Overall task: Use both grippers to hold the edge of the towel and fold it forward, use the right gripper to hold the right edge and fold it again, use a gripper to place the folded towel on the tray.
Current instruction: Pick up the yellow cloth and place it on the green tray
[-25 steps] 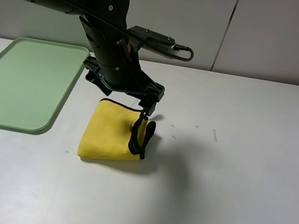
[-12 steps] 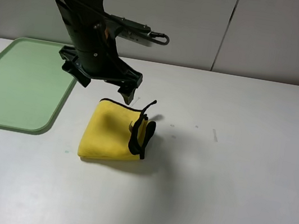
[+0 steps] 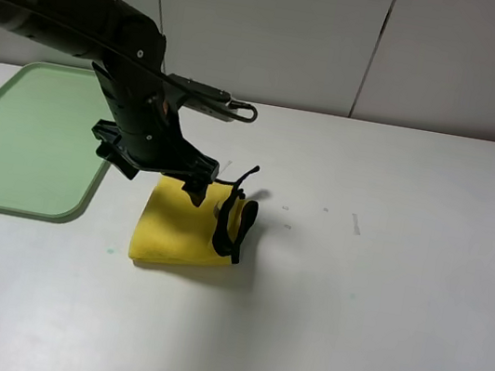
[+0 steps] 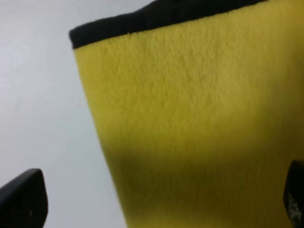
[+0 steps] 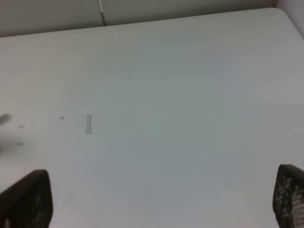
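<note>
My left gripper's fingers are still above the yellow towel [image 3: 174,232], so closing now would miss. My left gripper lowers first, as the next move.
The yellow towel [image 3: 174,232] lies folded on the white table, just right of the tray [image 3: 21,131]. Its black-trimmed edge [image 3: 227,225] stands bunched up along the right side, with the loop sticking up. My left gripper [image 3: 189,186] hangs low over the towel's far part, open and holding nothing. The left wrist view shows the gripper [image 4: 159,199] with its jaws wide apart above the yellow cloth [image 4: 190,95] and the black trim [image 4: 166,14]. My right gripper [image 5: 156,199] is open over bare table and is out of the exterior view.
The mint-green tray sits at the table's far left with nothing on it. A small tape mark [image 3: 355,223] lies on the table right of the towel, and the tape mark [image 5: 88,124] also shows in the right wrist view. A white wall backs the table.
The left arm lifted off the towel's right edge, swung left, then came down over the towel's far part. The towel has not moved.
</note>
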`<act>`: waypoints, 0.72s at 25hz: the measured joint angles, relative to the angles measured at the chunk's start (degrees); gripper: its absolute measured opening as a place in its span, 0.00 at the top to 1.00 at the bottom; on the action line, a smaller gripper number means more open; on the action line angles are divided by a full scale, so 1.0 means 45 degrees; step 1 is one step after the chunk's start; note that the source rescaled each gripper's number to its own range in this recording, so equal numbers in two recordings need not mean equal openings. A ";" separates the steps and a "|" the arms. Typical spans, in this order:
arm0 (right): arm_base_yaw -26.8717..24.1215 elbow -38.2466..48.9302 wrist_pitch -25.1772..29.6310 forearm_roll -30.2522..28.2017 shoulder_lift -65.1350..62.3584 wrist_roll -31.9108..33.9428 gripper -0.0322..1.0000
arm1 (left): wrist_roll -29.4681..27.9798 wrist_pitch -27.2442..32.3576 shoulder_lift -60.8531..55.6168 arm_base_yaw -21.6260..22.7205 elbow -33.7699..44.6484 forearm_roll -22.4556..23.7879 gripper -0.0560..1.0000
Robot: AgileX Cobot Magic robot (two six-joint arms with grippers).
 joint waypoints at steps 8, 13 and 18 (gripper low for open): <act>0.0000 0.0000 0.0000 0.0000 0.0000 0.0000 0.00 | 0.0000 -0.0207 0.1159 0.0000 0.0040 -0.0180 0.00; 0.0000 0.0000 0.0000 0.0000 0.0000 0.0000 0.00 | 0.0000 -0.0617 0.1640 0.0000 0.0040 -0.0359 0.00; 0.0000 0.0000 0.0000 0.0000 0.0000 0.0000 0.00 | 0.0040 -0.0691 0.1755 0.0000 0.0040 -0.0460 0.03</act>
